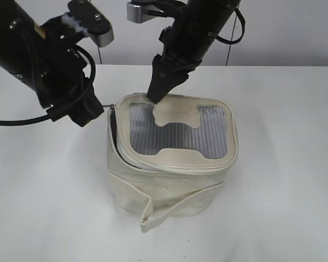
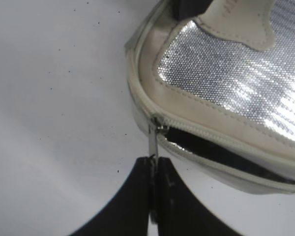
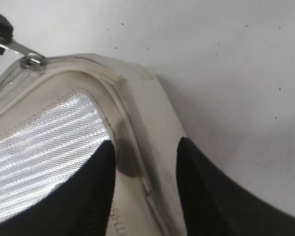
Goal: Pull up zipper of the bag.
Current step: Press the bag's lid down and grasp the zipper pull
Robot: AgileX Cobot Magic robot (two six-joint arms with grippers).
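Observation:
The mesh window spreads flat and wide across the lid, so my right gripper should next grab the lid by its raised back rim.
The cream bag (image 1: pixel 169 185) stands mid-table, with a grey mesh window (image 1: pixel 177 131) on its lid. Its zipper (image 1: pixel 120 150) circles the lid rim and gapes open along the left side (image 2: pixel 211 147). My left gripper (image 1: pixel 98 112) is shut on the silver zipper pull (image 2: pixel 153 142) at the lid's back-left corner, just outside the bag (image 2: pixel 226 73); its jaws show in the left wrist view (image 2: pixel 154 167). My right gripper (image 1: pixel 156 97) is open and rests on the lid's back edge, its fingers (image 3: pixel 145 167) on either side of the rim. The slider also shows in the right wrist view (image 3: pixel 32 60).
A loose cream strap (image 1: pixel 169 204) wraps the bag's front and hangs toward the table. The white table (image 1: pixel 44 207) surrounds the bag, and a pale wall lies behind. A black cable (image 1: pixel 11 121) trails from the left arm.

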